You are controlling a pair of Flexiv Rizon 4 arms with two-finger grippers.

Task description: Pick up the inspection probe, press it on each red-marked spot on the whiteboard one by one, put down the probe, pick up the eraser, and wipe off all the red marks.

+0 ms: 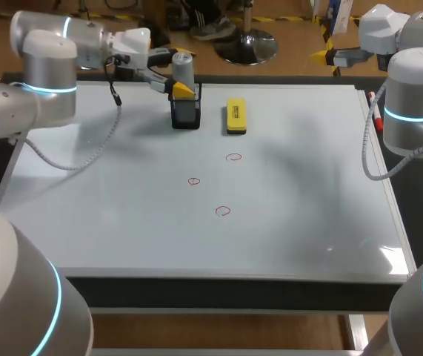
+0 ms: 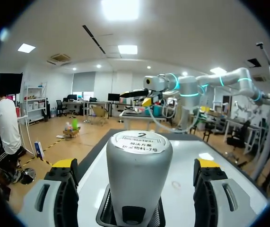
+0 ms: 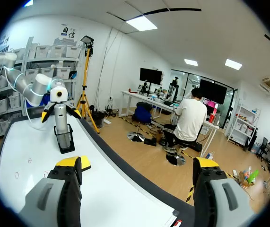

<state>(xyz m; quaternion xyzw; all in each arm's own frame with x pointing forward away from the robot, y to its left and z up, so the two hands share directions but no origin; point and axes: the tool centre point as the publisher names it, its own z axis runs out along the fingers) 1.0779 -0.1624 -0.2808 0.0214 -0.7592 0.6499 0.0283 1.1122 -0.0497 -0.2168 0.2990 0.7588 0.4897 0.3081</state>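
I should grab the grey probe by its upper part [image 1: 183, 65] [image 2: 138, 165] with my left gripper next. Its lower end then stays free to press the red-marked spots.
The grey cylindrical probe [image 1: 184, 70] stands upright in a black holder [image 1: 186, 113] at the whiteboard's [image 1: 122, 222] far edge. My left gripper [image 1: 175, 83] is open around the probe's upper part. In the left wrist view the probe [image 2: 137, 175] rises between the yellow-tipped fingers [image 2: 63, 164], with a gap on each side. The yellow eraser [image 1: 236, 116] lies just right of the holder. Three red circles [image 1: 233, 157] [image 1: 194, 181] [image 1: 223, 211] sit mid-board. My right gripper [image 1: 331, 53] is open and empty, beyond the board's far right corner. Its view shows the probe [image 3: 60, 118] far ahead.
A red-and-white pen [image 1: 375, 111] lies along the board's right rim beside my right arm [image 1: 415, 89]. The black holder [image 3: 65, 139] and two red circles [image 3: 29, 161] show in the right wrist view. My right arm [image 2: 191, 90] shows beyond the probe in the left wrist view.
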